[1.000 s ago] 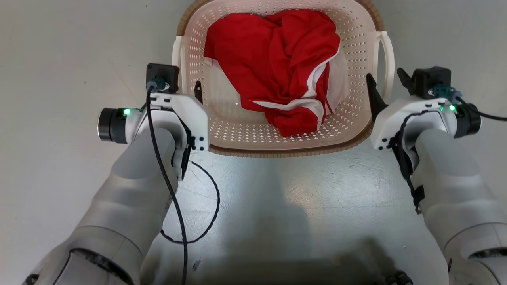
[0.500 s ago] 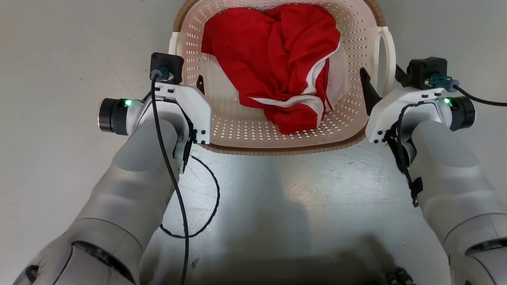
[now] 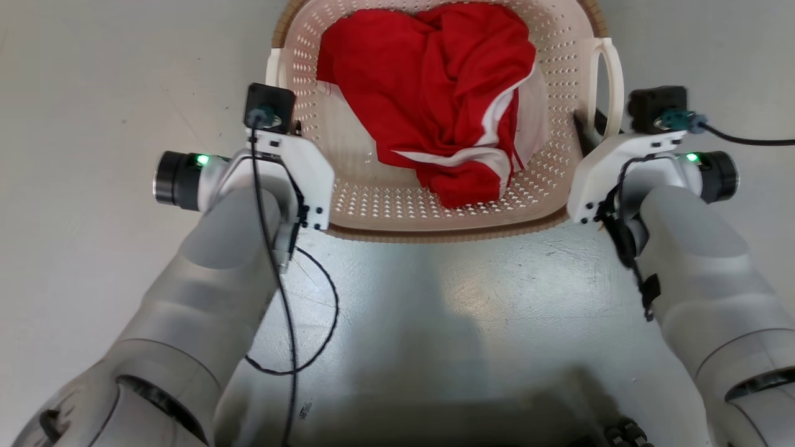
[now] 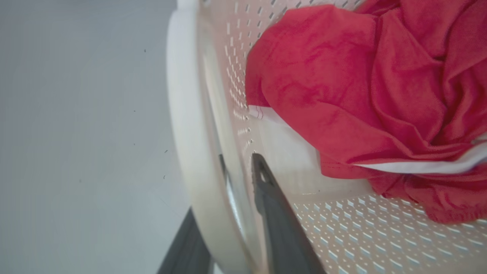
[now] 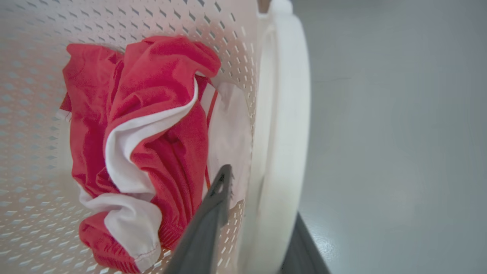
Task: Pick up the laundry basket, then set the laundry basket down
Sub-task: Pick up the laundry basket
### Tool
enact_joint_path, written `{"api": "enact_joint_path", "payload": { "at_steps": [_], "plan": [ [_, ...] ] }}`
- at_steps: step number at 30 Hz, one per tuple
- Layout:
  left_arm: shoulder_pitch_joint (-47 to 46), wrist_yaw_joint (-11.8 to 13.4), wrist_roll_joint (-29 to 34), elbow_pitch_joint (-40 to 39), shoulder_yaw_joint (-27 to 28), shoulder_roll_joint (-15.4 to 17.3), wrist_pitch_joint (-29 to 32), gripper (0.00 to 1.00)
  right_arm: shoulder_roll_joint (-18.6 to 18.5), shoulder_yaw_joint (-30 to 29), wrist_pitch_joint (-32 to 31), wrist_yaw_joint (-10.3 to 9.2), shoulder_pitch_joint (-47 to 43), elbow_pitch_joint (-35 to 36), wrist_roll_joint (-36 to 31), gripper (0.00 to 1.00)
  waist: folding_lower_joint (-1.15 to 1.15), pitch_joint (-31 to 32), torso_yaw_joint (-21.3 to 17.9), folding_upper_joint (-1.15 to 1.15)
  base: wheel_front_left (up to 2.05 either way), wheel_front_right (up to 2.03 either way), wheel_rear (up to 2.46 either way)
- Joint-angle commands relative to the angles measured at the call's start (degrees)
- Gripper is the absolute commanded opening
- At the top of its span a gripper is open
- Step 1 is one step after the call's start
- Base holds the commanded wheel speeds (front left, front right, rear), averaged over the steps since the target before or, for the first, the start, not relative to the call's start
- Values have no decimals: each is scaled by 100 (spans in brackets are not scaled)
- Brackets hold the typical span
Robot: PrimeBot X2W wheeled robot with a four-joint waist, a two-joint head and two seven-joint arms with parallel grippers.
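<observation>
My left gripper's fingers open less wide than the basket's body with the holes, so my left gripper should next grab the basket (image 3: 397, 202) by its narrow white loop handle (image 3: 274, 68).
The cream perforated laundry basket (image 3: 397, 202) with its brown rim band sits on the floor at the top centre of the head view, and a red and white garment (image 3: 435, 81) lies crumpled inside. My left gripper (image 3: 292, 127) is closing at the basket's left side. One finger (image 4: 266, 190) is inside against the wall, the other outside the white loop handle (image 4: 186, 114). My right gripper (image 3: 593, 127) is closing likewise. Its inner finger (image 5: 217, 198) is inside the basket, and the right handle (image 5: 285, 95) stands between its fingers.
Smooth grey floor (image 3: 93, 93) surrounds the basket on all sides. A black cable (image 3: 313, 347) hangs in a loop from my left wrist over the floor in front of the basket. A dark part of my base (image 3: 621, 431) shows at the bottom edge.
Both grippers have partly closed, their fingers drawing in around the handles. The basket sits slightly higher in the head view.
</observation>
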State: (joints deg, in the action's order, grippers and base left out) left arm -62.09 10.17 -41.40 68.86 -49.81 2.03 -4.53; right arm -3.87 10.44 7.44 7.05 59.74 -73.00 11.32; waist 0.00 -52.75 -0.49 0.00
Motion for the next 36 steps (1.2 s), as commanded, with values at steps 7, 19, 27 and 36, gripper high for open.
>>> {"api": "enact_joint_path", "payload": {
  "at_steps": [7,19,27,36],
  "plan": [
    [-140,140,-47,-123,-164,85,97,0,100,397,-226,44,-53,46,280,0,0,42,-14,0,0,0,0],
    [-53,164,-242,-42,-403,85,255,0,100,809,-648,44,-85,79,522,0,0,317,-88,0,0,0,0],
    [234,134,-515,83,-424,85,469,0,100,971,-977,44,-304,58,621,0,0,871,-140,0,0,0,0],
    [740,102,-789,114,-499,85,705,0,100,1286,-1292,44,-772,185,941,0,0,1727,-234,0,0,0,0]
  ]
}}
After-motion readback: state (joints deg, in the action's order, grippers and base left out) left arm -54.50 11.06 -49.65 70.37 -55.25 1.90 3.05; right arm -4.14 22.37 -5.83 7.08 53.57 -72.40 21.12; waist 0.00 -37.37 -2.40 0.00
